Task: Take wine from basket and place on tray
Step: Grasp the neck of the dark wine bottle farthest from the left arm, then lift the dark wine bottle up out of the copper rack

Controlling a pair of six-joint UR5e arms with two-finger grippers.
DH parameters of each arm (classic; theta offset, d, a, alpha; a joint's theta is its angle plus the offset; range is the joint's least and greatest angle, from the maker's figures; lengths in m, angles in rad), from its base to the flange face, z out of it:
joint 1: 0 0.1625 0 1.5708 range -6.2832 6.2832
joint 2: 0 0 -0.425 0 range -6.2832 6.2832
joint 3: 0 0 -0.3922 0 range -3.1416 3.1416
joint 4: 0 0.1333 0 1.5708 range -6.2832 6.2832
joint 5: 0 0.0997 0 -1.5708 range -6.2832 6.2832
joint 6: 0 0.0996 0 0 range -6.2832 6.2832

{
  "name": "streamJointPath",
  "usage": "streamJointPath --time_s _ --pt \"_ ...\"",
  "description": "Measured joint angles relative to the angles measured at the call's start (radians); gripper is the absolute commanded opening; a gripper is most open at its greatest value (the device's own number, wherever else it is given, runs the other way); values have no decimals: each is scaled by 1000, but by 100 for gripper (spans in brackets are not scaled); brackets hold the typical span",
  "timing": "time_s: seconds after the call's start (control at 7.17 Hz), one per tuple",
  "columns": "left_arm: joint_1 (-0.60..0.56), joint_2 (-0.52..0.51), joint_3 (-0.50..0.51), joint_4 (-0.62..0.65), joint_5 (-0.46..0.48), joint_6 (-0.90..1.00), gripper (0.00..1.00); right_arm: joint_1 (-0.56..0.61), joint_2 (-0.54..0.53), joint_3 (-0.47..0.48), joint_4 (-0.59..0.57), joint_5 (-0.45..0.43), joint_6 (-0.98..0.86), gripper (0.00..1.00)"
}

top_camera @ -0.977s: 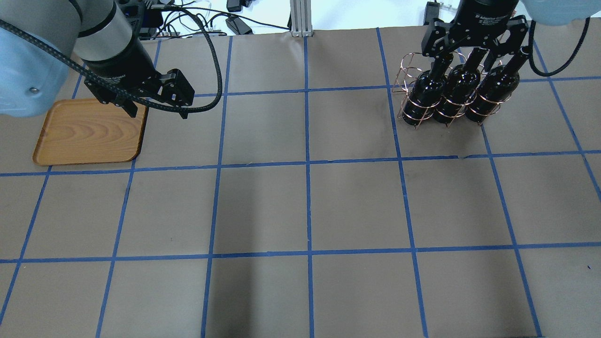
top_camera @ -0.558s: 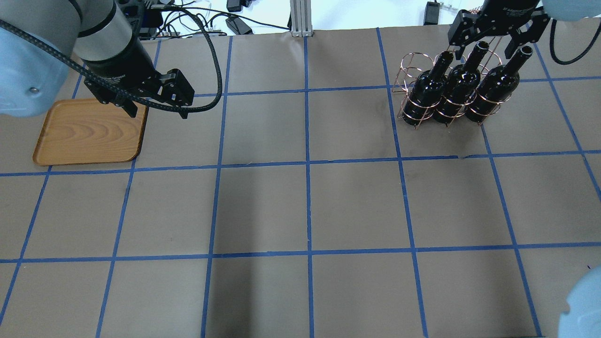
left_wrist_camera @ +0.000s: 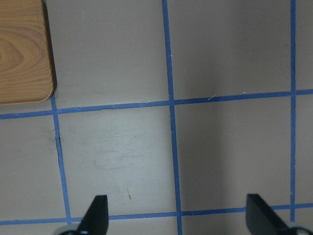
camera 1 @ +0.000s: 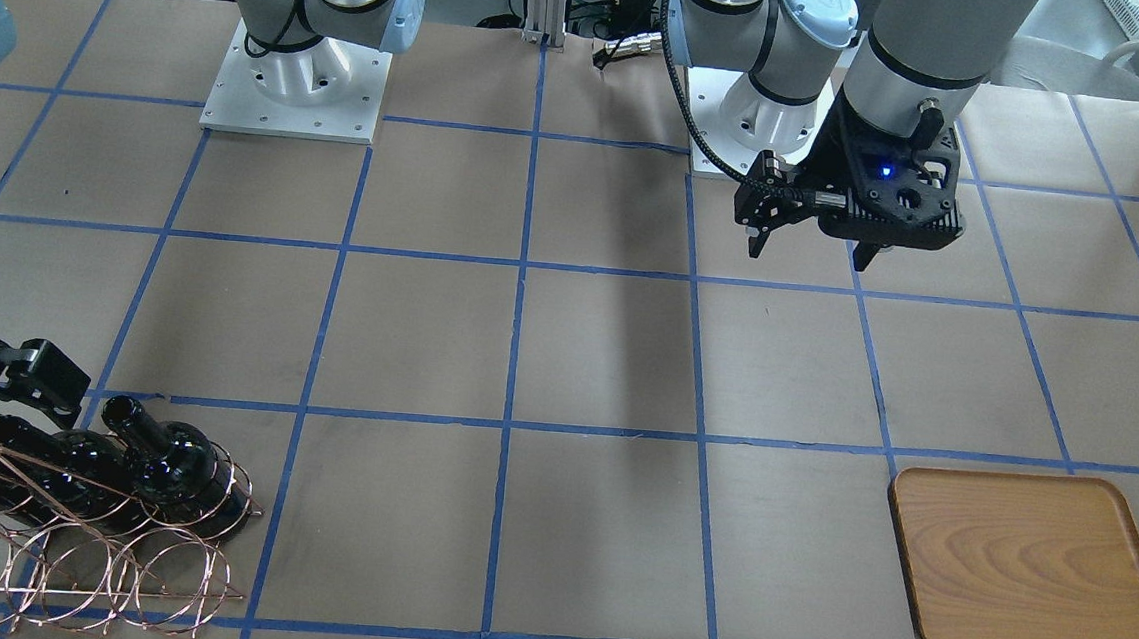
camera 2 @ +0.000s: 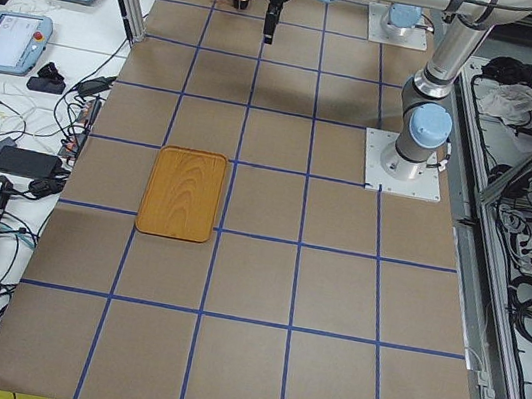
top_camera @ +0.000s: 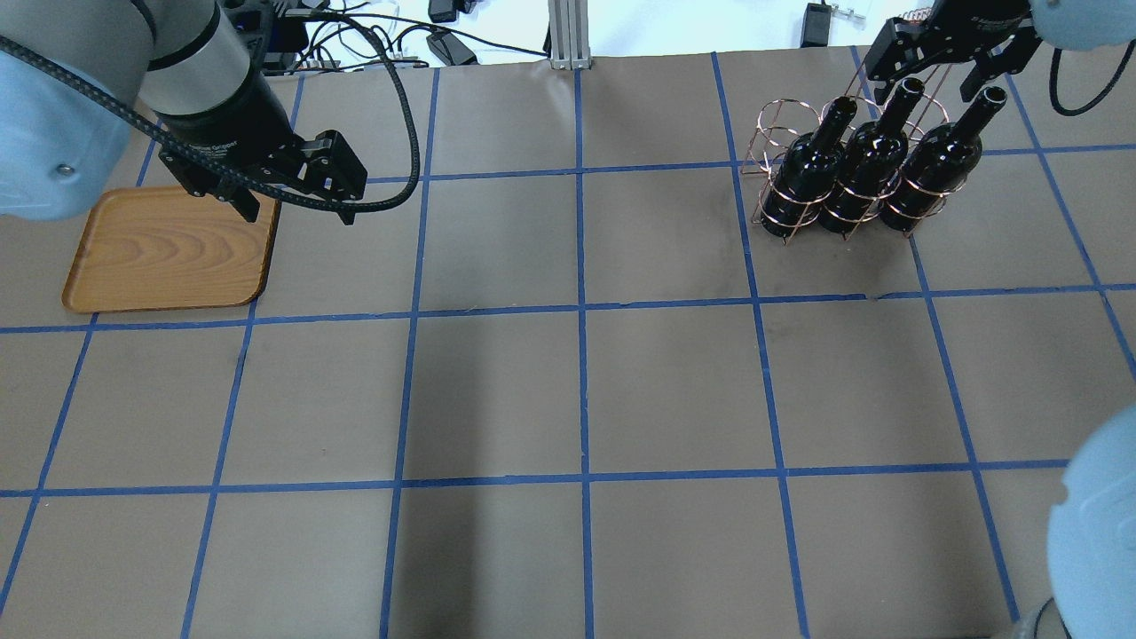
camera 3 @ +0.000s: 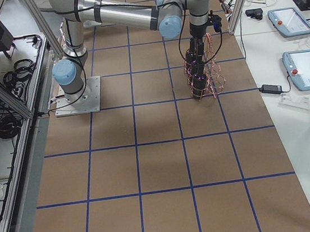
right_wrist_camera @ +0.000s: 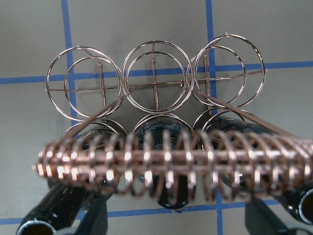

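Note:
I will next grab the middle bottle by its neck (right_wrist_camera: 172, 195) with my right gripper, to lift the wine from basket to tray.
Three black wine bottles stand in the copper wire basket (top_camera: 770, 133) at the far right: left (top_camera: 809, 173), middle (top_camera: 868, 169), right (top_camera: 930, 169). My right gripper (top_camera: 934, 78) is open and empty, above and just behind the bottle necks. In the right wrist view the basket's coiled handle (right_wrist_camera: 166, 166) crosses the picture above the fingertips (right_wrist_camera: 90, 220), with bottle tops below. The wooden tray (top_camera: 164, 248) lies empty at the far left. My left gripper (top_camera: 297, 211) hangs open and empty beside the tray's right edge, over bare table (left_wrist_camera: 177, 215).
The table is brown paper with a blue tape grid. Both robot bases (camera 1: 296, 80) stand at the robot side. The basket's back row of wire loops (right_wrist_camera: 154, 78) holds nothing. Cables and devices (top_camera: 444, 35) lie beyond the far edge.
My right gripper has risen from around the bottle necks and drawn back toward the far edge. All three bottles stay in the basket. The left arm has not moved.

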Motion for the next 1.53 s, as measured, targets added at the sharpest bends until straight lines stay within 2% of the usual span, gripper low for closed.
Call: streamJointPath --time_s 0.14,0.28,0.56,0.7,0.84,1.12,1.53 --pt "0 0 0 0 0 0 100 0 12 4 -11 1 1 93" --pt "0 0 0 0 0 0 100 -1 21 8 -16 2 5 81" --pt "0 0 0 0 0 0 100 -1 33 10 -23 4 11 35" --pt "0 0 -1 0 0 0 100 -1 37 10 -30 6 13 20" --pt "0 0 -1 0 0 0 100 -1 38 9 -36 7 17 12" --pt "0 0 -1 0 0 0 100 -1 35 5 -47 16 25 10" --pt "0 0 -1 2 0 0 100 3 -2 -4 -45 22 37 12"
